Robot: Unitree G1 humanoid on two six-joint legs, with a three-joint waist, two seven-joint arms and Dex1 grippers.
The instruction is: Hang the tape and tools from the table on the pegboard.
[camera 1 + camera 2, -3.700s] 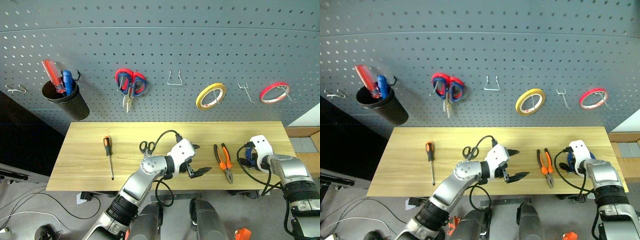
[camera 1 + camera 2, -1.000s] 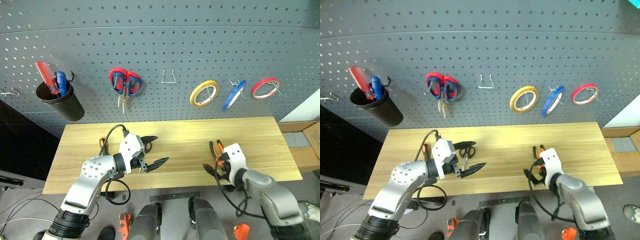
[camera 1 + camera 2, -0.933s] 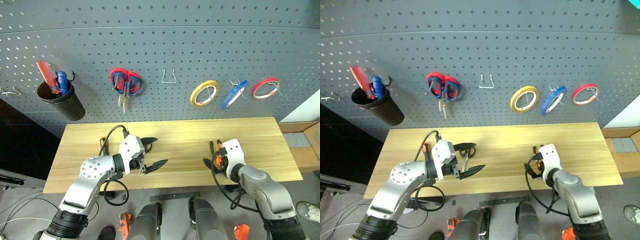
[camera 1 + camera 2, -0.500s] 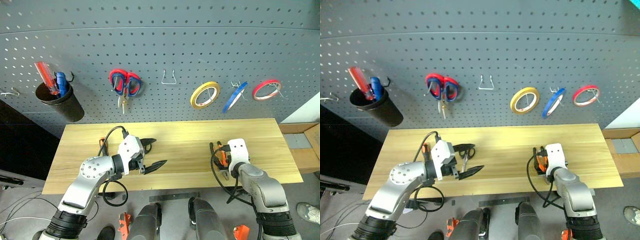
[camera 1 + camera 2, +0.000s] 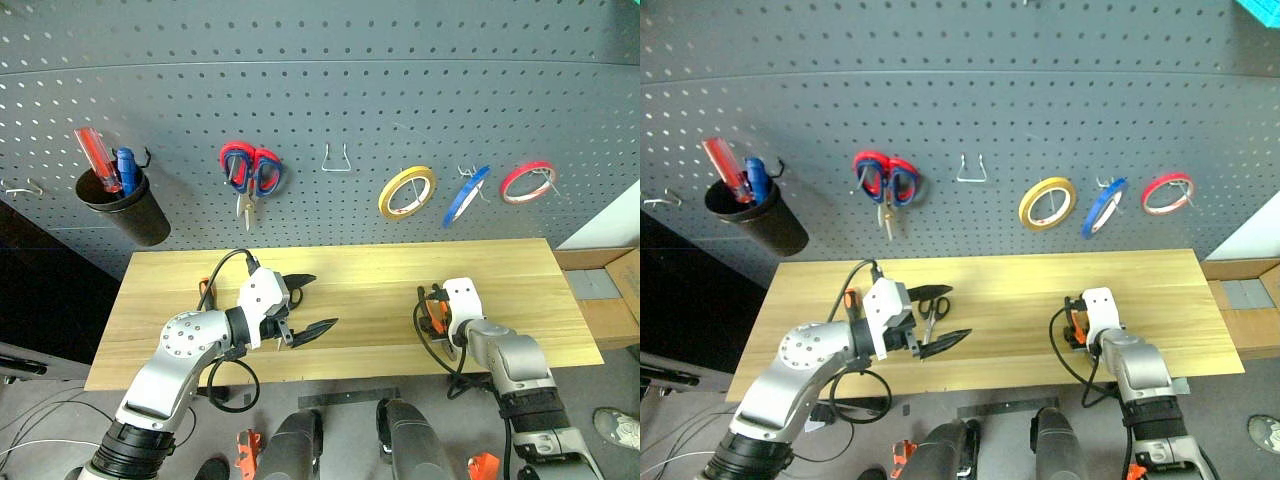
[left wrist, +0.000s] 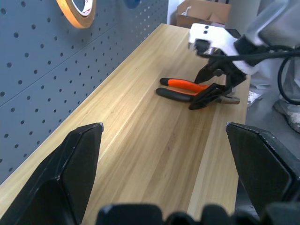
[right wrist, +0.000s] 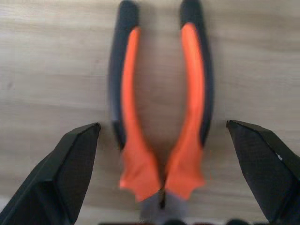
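I need to close my right gripper on the pliers now. Both fingers are low over the wood beside the pliers' orange handles, so they would hold the pliers (image 7: 192,93).
On the table (image 5: 370,265) lie the pliers (image 7: 192,93), orange-and-black handles apart. My right gripper (image 7: 162,124) hangs just over them, open, one finger outside each handle; the left wrist view shows it at the pliers' (image 6: 180,84) head end. Further left my left gripper (image 5: 324,300) is open above the wood, empty. Beside it lie the small black-handled scissors (image 5: 930,303), and the screwdriver's orange handle (image 5: 849,298) shows behind the left arm. The blue tape (image 5: 467,193) hangs from a hook on the pegboard (image 5: 350,80).
Along the pegboard hang a yellow tape ring (image 5: 407,192), a red tape ring (image 5: 527,181) and red-and-blue scissors (image 5: 255,170). A black cup (image 5: 125,205) holds red and blue screwdrivers. A bare wire hook (image 5: 337,158) sits mid-board. The table's far right end is bare.
The blue tape, as earlier, hangs on the pegboard. My right gripper has dropped forward over the pliers. The left gripper has stayed where it was.
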